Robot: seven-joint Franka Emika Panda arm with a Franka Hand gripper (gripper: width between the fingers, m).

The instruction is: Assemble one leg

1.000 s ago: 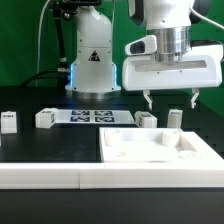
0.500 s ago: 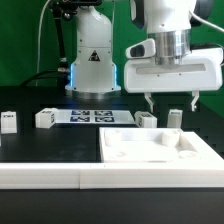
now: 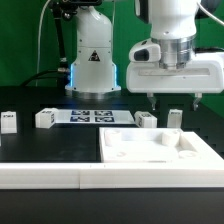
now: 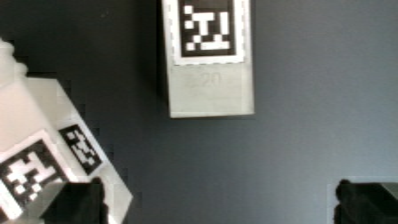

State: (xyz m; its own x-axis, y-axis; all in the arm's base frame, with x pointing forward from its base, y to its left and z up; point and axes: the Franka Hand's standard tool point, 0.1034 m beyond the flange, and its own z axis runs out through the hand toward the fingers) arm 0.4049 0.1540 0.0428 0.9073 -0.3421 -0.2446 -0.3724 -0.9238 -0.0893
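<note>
My gripper takes hold of the white leg by its tagged body (image 3: 174,118) (image 4: 210,62) next, to put one leg together.
My gripper (image 3: 173,100) is open and empty, hanging above the table behind the large white panel (image 3: 135,155). Below it stand two white tagged legs, one (image 3: 174,119) roughly between the fingers and one (image 3: 146,119) near the finger on the exterior view's left. In the wrist view one leg (image 4: 212,60) lies ahead of my gripper (image 4: 222,205), apart from both dark fingertips (image 4: 365,200). A second leg (image 4: 63,150) sits close beside the other fingertip. Two more legs (image 3: 45,118) (image 3: 8,122) stand at the exterior view's left.
The marker board (image 3: 90,116) lies flat between the two pairs of legs. The robot's base (image 3: 92,65) stands behind it. A white ledge (image 3: 50,177) runs along the front of the table.
My gripper has moved to the exterior view's right and a little downward. It stays open. The legs and the panel have not moved.
</note>
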